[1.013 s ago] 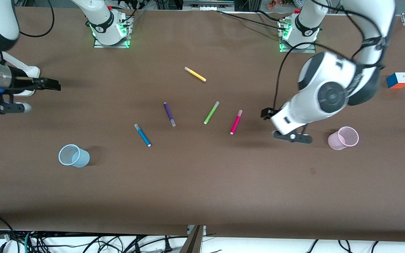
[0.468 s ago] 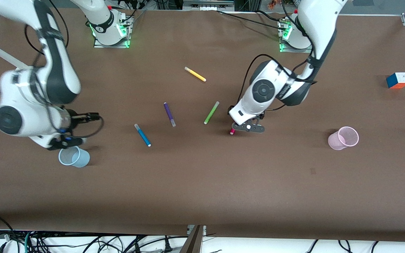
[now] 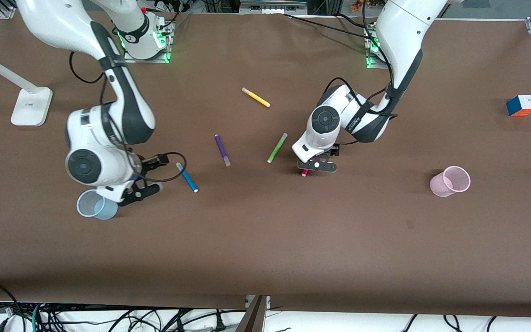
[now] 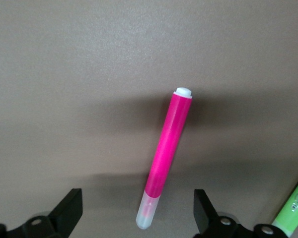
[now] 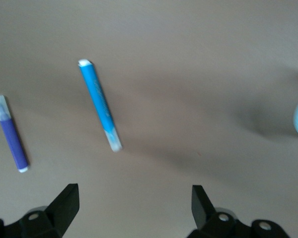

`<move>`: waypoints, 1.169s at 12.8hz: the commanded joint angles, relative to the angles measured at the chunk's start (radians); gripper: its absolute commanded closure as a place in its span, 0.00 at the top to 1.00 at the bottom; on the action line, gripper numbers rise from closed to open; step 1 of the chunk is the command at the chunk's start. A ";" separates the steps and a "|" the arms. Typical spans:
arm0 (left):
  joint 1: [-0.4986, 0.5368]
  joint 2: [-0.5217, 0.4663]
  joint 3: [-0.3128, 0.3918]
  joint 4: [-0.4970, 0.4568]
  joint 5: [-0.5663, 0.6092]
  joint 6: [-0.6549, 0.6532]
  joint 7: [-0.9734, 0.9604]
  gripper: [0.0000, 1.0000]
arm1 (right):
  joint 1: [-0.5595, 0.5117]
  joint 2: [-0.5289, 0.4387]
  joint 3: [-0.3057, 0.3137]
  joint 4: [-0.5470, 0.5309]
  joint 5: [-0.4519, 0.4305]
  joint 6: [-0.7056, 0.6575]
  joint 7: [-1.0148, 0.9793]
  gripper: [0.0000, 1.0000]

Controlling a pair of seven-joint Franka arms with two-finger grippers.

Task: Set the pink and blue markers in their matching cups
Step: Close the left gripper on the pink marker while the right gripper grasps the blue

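The pink marker needs to be held by its pale cap end (image 4: 148,210), so my left gripper should grab it there next. Then I need to put the marker in the matching cup.
The pink marker (image 4: 170,148) lies flat on the brown table, and only one end of it (image 3: 304,173) shows in the front view. My left gripper (image 3: 317,165) is low over it, open and empty (image 4: 136,214), with the pale cap end between the jaws. The blue marker (image 3: 186,177) lies flat near the middle of the table and also shows in the right wrist view (image 5: 99,111). My right gripper (image 3: 143,185) is open and empty (image 5: 134,206), over the table between the blue marker and the pale blue cup (image 3: 96,204). The pale pink cup (image 3: 451,181) stands toward the left arm's end.
A purple marker (image 3: 222,150), a lime green marker (image 3: 277,147) and a yellow marker (image 3: 256,97) lie around the table's middle. A colour cube (image 3: 522,105) sits at the left arm's end. A white lamp base (image 3: 30,106) stands at the right arm's end.
My right arm has swung in from the table's end to between the blue cup and the blue marker. My left gripper has come from near the pink cup to over the pink marker.
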 commanded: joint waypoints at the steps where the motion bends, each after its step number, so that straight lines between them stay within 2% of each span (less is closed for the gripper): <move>1: -0.006 -0.002 0.004 -0.020 0.026 0.014 -0.022 0.80 | 0.024 0.022 -0.002 -0.036 0.017 0.093 -0.022 1.00; 2: -0.005 0.005 0.003 -0.020 0.026 0.014 -0.023 0.75 | 0.044 0.025 -0.002 -0.047 0.017 0.123 -0.020 1.00; 7: -0.014 0.022 0.003 -0.020 0.025 0.014 -0.029 0.69 | 0.064 0.060 -0.002 -0.122 0.017 0.305 -0.011 1.00; 8: -0.018 0.028 0.003 -0.019 0.026 0.016 -0.041 0.62 | 0.065 0.062 -0.002 -0.148 0.017 0.347 -0.011 1.00; 10: -0.020 0.031 0.003 -0.017 0.025 0.017 -0.051 0.41 | 0.078 0.062 -0.002 -0.162 0.017 0.364 -0.008 1.00; 12: -0.015 0.025 0.003 -0.017 0.025 0.008 -0.054 0.01 | 0.085 0.062 -0.002 -0.193 0.017 0.406 -0.007 1.00; 14: 0.003 0.014 0.003 -0.014 0.025 -0.006 -0.040 0.00 | 0.085 0.061 -0.002 -0.240 0.016 0.475 -0.010 1.00; 15: 0.021 -0.009 0.001 -0.008 0.023 -0.053 -0.035 0.00 | 0.085 0.059 -0.002 -0.256 0.016 0.500 -0.010 1.00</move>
